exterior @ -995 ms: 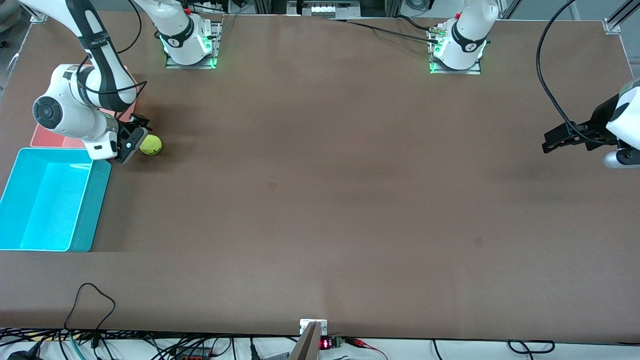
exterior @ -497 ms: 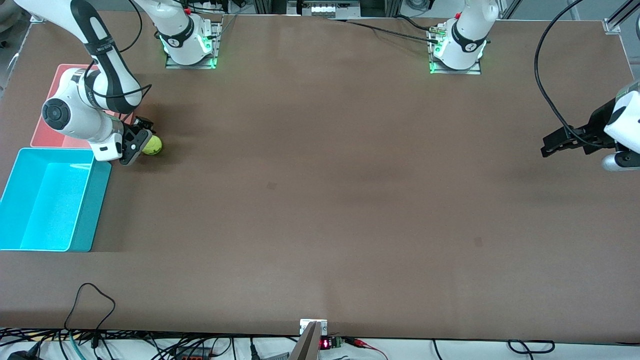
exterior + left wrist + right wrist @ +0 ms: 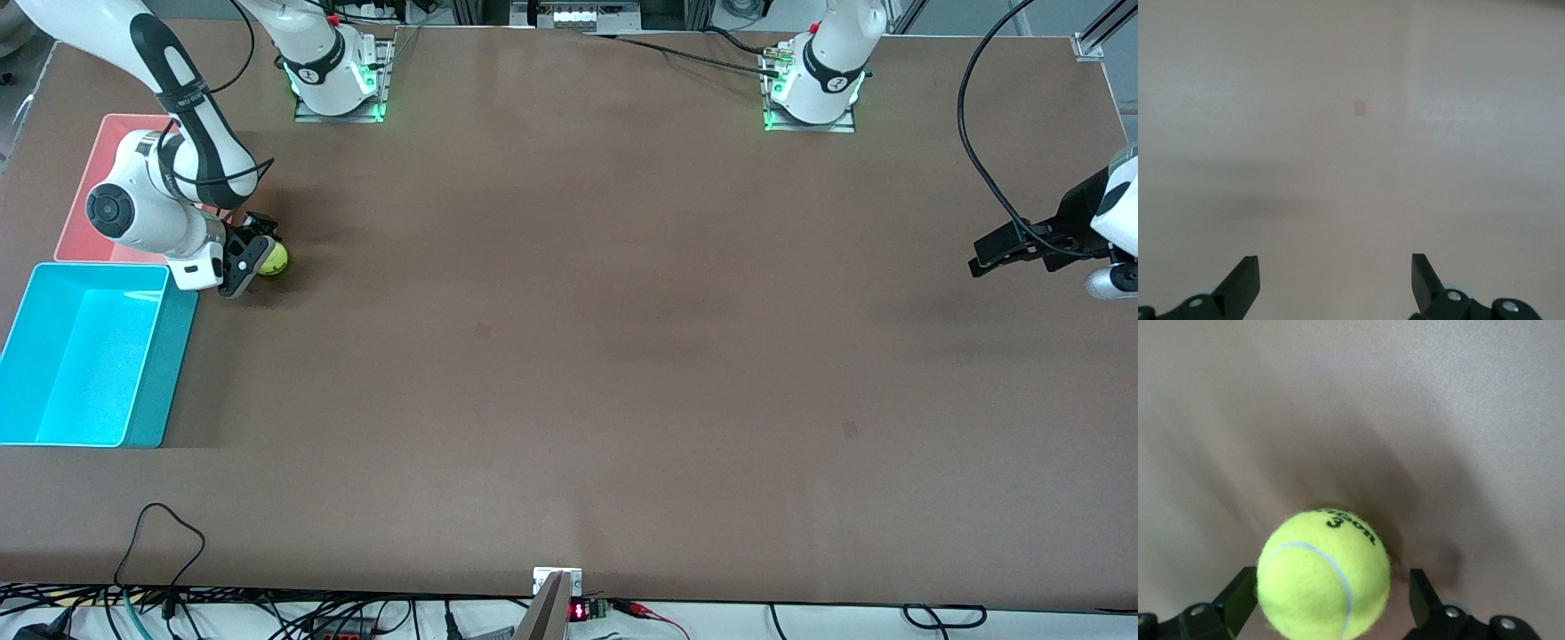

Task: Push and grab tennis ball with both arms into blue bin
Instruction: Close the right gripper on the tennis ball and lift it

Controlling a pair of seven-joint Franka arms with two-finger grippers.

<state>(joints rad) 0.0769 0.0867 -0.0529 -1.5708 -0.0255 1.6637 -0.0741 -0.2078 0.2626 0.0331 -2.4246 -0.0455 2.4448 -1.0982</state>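
Note:
My right gripper is ready to close on the tennis ball [image 3: 276,259] [image 3: 1325,577] now. Its fingers are on either side of the ball, so they would catch the ball.
The tennis ball [image 3: 276,259] is yellow-green and rests on the brown table, beside the pink tub and farther from the front camera than the blue bin [image 3: 163,364]. My right gripper [image 3: 257,252] is low at the table, open, with the ball between its fingers. In the right wrist view the ball [image 3: 1325,577] fills most of the gap of the right gripper [image 3: 1330,587]; a slit shows beside one finger [image 3: 1421,590]. My left gripper [image 3: 985,253] waits open over bare table at the left arm's end; the left wrist view shows my left gripper [image 3: 1335,270] empty.
A pink tub [image 3: 82,242] stands beside the blue bin, farther from the front camera, partly covered by the right arm. Cables hang along the table's front edge [image 3: 160,533]. Both arm bases [image 3: 338,80] stand along the table's farthest edge.
My right gripper has slid toward the ball and now has it between its fingers. The ball has barely shifted. The left gripper has drifted slightly.

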